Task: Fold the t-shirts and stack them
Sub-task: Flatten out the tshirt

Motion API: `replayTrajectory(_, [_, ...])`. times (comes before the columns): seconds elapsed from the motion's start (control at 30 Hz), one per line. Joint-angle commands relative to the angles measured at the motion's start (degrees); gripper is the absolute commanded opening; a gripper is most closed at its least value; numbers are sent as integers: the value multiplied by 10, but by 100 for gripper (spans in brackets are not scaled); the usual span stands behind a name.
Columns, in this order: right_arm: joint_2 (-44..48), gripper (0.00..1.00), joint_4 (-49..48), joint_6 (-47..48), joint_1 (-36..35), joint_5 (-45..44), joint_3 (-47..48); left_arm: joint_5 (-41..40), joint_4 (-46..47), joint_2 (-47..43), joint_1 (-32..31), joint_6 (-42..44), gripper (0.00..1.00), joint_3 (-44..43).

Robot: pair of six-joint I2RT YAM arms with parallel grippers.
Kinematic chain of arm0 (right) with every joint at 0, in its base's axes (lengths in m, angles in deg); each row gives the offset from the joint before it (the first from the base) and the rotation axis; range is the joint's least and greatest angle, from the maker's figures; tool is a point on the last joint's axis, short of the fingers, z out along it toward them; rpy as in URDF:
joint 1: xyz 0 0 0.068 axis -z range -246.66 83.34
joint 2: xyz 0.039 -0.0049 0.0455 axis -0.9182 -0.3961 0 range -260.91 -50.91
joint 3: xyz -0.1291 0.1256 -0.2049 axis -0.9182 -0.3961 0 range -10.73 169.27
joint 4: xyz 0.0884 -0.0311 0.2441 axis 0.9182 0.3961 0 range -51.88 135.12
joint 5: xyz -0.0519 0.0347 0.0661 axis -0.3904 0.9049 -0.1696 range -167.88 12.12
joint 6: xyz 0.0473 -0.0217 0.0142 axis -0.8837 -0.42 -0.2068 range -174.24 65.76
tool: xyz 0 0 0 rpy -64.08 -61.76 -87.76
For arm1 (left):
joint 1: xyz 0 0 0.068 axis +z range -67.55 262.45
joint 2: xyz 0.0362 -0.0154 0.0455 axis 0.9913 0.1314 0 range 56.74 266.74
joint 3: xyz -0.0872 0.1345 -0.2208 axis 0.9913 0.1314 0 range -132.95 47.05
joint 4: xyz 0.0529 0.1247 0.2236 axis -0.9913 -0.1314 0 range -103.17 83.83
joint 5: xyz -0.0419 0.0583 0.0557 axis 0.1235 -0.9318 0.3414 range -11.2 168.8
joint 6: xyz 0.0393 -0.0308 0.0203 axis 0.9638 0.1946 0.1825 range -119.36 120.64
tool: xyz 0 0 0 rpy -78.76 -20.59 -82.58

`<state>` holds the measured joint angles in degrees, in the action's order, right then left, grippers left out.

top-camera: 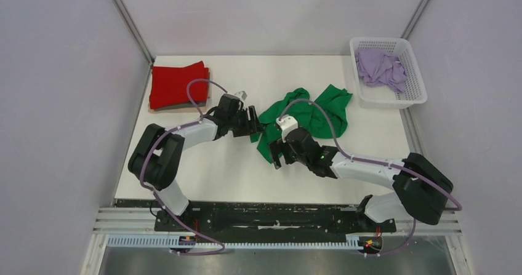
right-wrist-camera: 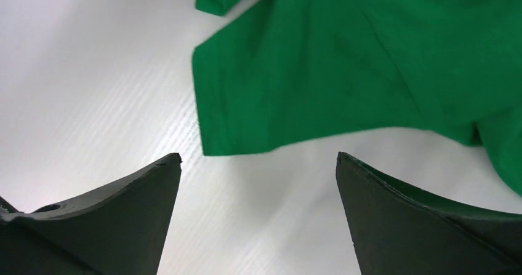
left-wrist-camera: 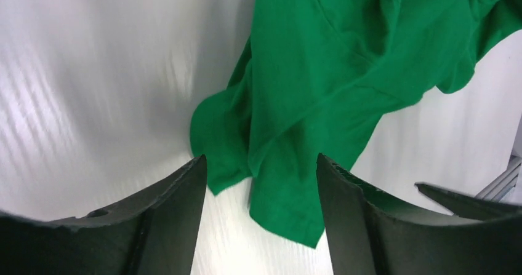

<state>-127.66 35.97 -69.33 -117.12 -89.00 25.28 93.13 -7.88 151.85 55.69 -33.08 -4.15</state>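
Observation:
The right gripper should grab the green t-shirt's near sleeve (top-camera: pixel 270 160) (right-wrist-camera: pixel 212 146) next, apart from the left gripper's spot. This spreads the t-shirt for folding.
A crumpled green t-shirt (top-camera: pixel 332 99) lies mid-table. My left gripper (top-camera: pixel 253 122) is at its left edge, open; in the left wrist view a loose corner of the green t-shirt (left-wrist-camera: pixel 320 72) lies on the table between the spread jaws of that gripper (left-wrist-camera: pixel 261 158), untouched by either finger. My right gripper (top-camera: pixel 278 155) hovers at the shirt's near-left corner, open over bare table, with the green hem (right-wrist-camera: pixel 345 59) just ahead of the gripper (right-wrist-camera: pixel 258 155). A folded red t-shirt (top-camera: pixel 178 85) rests at the far left. A lilac t-shirt (top-camera: pixel 380 67) lies bunched in the basket.
The white lattice basket (top-camera: pixel 420 85) stands at the far right corner. A brown board (top-camera: pixel 184 106) shows under the red shirt. Grey walls close in left, right and behind. The arms' mounting rail (top-camera: pixel 277 216) runs along the near edge.

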Motion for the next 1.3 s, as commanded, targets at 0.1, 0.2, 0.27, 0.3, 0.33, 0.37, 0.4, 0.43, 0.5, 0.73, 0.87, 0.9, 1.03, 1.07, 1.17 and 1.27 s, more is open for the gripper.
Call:
replayTrajectory(0.1, [-109, 98, -41, 30, -49, -23, 85, -12, 36, 62, -2, 48, 54, -72])
replayTrajectory(0.2, [-148, 98, -47, 29, -49, -30, 101, -13, 39, 80, -2, 44, 43, -84])
replayTrajectory(0.27, [-173, 97, -38, 26, -49, -40, 113, -27, 52, 86, -2, 33, 32, -83])
replayTrajectory(0.3, [-181, 96, -33, 22, -49, -43, 116, -32, 59, 87, -1, 28, 26, -82])
replayTrajectory(0.33, [-188, 93, -29, 18, -49, -45, 116, -38, 62, 88, -1, 25, 19, -82])
replayTrajectory(0.37, [-191, 92, -29, 14, -49, -52, 112, -45, 62, 87, 0, 21, 7, -82])
replayTrajectory(0.4, [-193, 90, -33, 5, -49, -65, 104, -51, 61, 85, 1, 17, 2, -81])
replayTrajectory(0.43, [-192, 88, -39, -2, -49, -79, 92, -56, 64, 80, 2, 15, 2, -77])
replayTrajectory(0.5, [-189, 81, -53, -16, -49, -100, 68, -75, 78, 66, 4, 10, 2, -60])
replayTrajectory(0.73, [-158, 24, -70, -71, -19, -154, -9, -161, 85, -32, 10, 6, 2, 17])
replayTrajectory(0.87, [-101, 0, -93, -70, 11, -193, -60, -215, 66, -110, 11, 2, 2, 63])
replayTrajectory(0.9, [-76, 0, -96, -65, 18, -208, -73, -232, 55, -131, 11, -2, 2, 70])
replayTrajectory(1.03, [24, 0, -100, -40, 64, -243, -104, -287, 7, -228, 12, -5, 2, 85])
replayTrajectory(1.07, [53, 0, -101, -31, 78, -251, -107, -297, -4, -251, 11, -3, 2, 84])
replayTrajectory(1.17, [130, 0, -100, 12, 101, -282, -96, -312, -30, -323, 12, 7, 2, 70])
replayTrajectory(1.27, [186, 0, -99, 66, 114, -311, -60, -320, -44, -386, 12, 21, 2, 38])
